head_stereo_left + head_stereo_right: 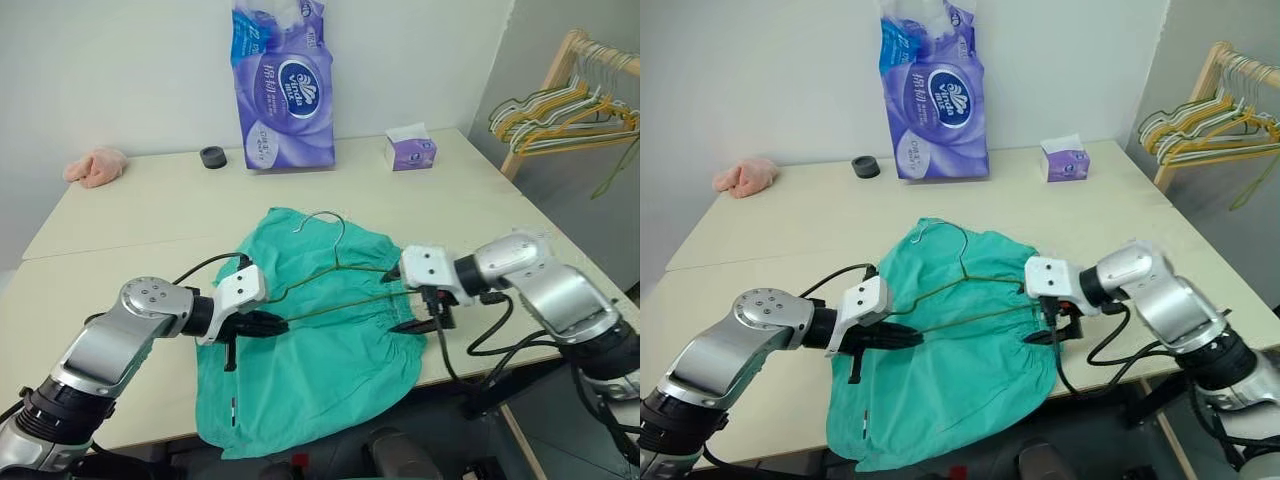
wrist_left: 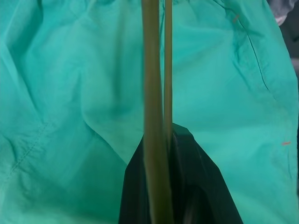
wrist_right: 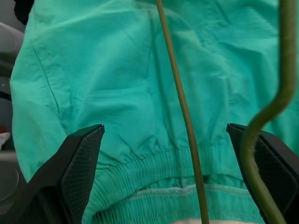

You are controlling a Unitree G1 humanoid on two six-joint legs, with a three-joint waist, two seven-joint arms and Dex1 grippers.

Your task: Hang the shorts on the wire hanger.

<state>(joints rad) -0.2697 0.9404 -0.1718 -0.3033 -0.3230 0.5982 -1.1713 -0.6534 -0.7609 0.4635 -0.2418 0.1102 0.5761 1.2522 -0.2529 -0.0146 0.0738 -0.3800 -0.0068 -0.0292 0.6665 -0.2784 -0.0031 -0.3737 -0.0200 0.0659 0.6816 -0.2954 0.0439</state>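
I should grab the wire hanger next by its bottom bar's bent corner [image 1: 405,292] with my right gripper. Then I can hang the shorts [image 1: 320,365].
The teal-green shorts [image 1: 320,365] lie spread on the table, their lower part hanging over the front edge. On top of them lies the thin olive wire hanger [image 1: 345,307], hook toward the back. My left gripper [image 1: 275,323] is shut on the hanger's left corner, and in the left wrist view the wire [image 2: 152,93] runs out from between the black fingers [image 2: 196,186]. My right gripper [image 1: 396,300] stands open at the hanger's right corner. In the right wrist view its jaws straddle the wire [image 3: 180,93] above the gathered waistband [image 3: 154,165] and hold nothing.
A purple pack of paper rolls [image 1: 283,85], a small tissue box [image 1: 410,150], a black ring [image 1: 213,157] and a pink cloth lump [image 1: 96,166] sit along the back of the table [image 1: 110,230]. A wooden rack with bunched hangers [image 1: 570,105] stands at the right.
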